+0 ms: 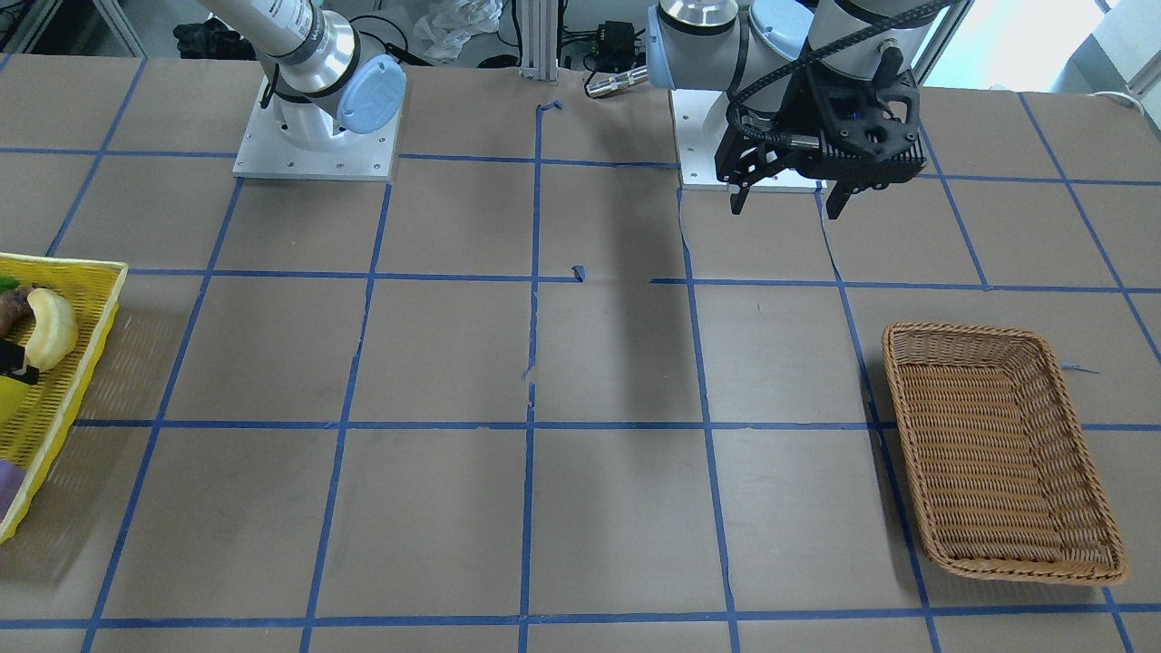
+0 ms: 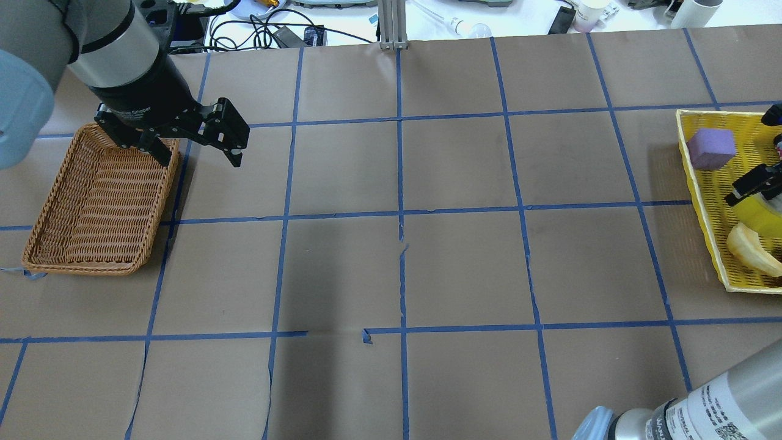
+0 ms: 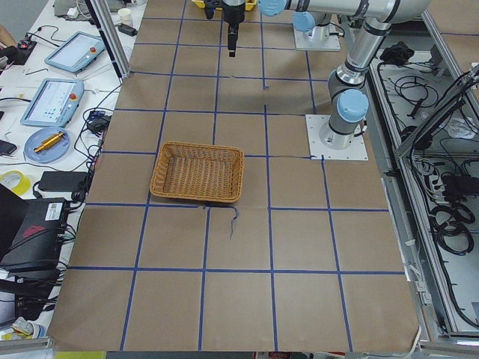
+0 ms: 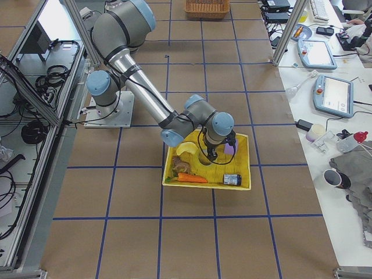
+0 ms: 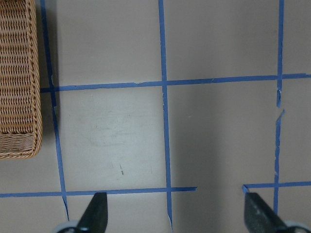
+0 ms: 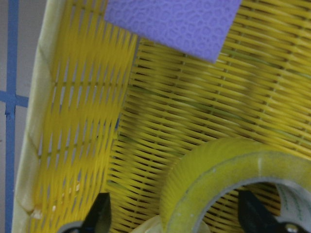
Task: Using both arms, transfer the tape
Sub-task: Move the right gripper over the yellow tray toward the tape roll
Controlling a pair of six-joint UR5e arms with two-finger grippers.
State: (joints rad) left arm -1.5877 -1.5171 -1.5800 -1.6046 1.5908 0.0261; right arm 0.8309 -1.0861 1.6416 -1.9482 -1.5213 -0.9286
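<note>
My right gripper is to grab the yellow tape roll (image 6: 228, 165) next. It needs to hold the roll by its side (image 6: 187, 194) to transfer it.
The yellow tape roll (image 6: 228, 165) with a white core lies in the yellow basket (image 6: 77, 121), and it also shows in the overhead view (image 2: 760, 214). My right gripper (image 6: 176, 216) is open low over it. One finger is outside the roll's wall and the other is over its hole. My left gripper (image 2: 198, 157) is open and empty. It hangs above the table beside the wicker basket (image 2: 79, 267) and also shows in the front view (image 1: 785, 207).
The yellow basket (image 2: 702, 183) also holds a purple block (image 2: 712, 148), a banana (image 2: 751, 250), a carrot (image 4: 189, 178) and a dark can (image 4: 231, 179). The wicker basket (image 1: 961, 331) holds nothing. Blue tape lines form a grid on the brown table.
</note>
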